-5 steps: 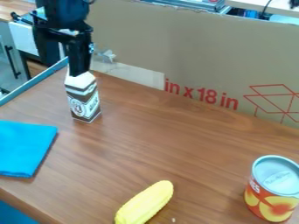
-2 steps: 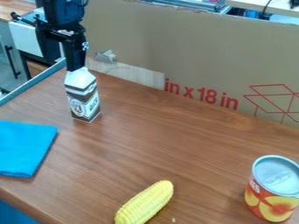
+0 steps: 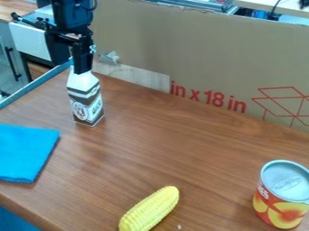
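Note:
My gripper grabs the milk carton by its peaked top next, to shift the carton across the wooden table.
The black gripper (image 3: 70,67) hangs at the upper left with its two fingers apart, so it is open. One finger overlaps the top of a brown-and-white carton (image 3: 86,101) and hides part of its peak; whether they touch I cannot tell. The carton stands upright on the wooden table (image 3: 163,135). A yellow corn cob (image 3: 149,210) lies at an angle near the bottom edge. At the lower right stands a can (image 3: 280,198) with a silvery lid and an orange-red label. A folded blue cloth (image 3: 25,153) lies flat at the left.
A tall cardboard sheet (image 3: 205,54) with red print runs along the table's back side. A bluish rail (image 3: 36,84) borders the table at the upper left. Beyond it are a grey cabinet and a white surface.
The gripper has moved slightly to the back and then shifted a little to the right above the carton. Carton, corn, can and cloth have stayed where they were.

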Robot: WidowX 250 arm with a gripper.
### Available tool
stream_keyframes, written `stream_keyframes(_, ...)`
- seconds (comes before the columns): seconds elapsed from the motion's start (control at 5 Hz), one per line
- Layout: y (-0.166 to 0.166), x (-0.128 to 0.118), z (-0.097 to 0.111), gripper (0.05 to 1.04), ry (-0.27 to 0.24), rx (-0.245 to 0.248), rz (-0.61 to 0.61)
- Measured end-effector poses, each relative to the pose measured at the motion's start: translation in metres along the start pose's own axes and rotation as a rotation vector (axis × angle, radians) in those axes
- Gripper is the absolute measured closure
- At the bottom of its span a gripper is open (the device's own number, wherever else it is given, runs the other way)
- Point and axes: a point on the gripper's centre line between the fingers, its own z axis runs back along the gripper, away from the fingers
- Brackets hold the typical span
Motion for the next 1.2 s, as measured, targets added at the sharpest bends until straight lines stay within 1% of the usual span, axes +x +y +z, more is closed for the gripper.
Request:
stream_keyframes(0.4,0.003,0.010,-0.008,0.081,0.017,-0.014,0.002)
stream_keyframes(0.8,0.004,0.013,-0.010,0.081,0.007,-0.002,0.038)
stream_keyframes(1.0,-0.002,0.013,-0.017,0.081,0.012,-0.013,0.045)
stream_keyframes(1.2,-0.008,0.012,-0.028,0.081,0.014,-0.020,0.073)
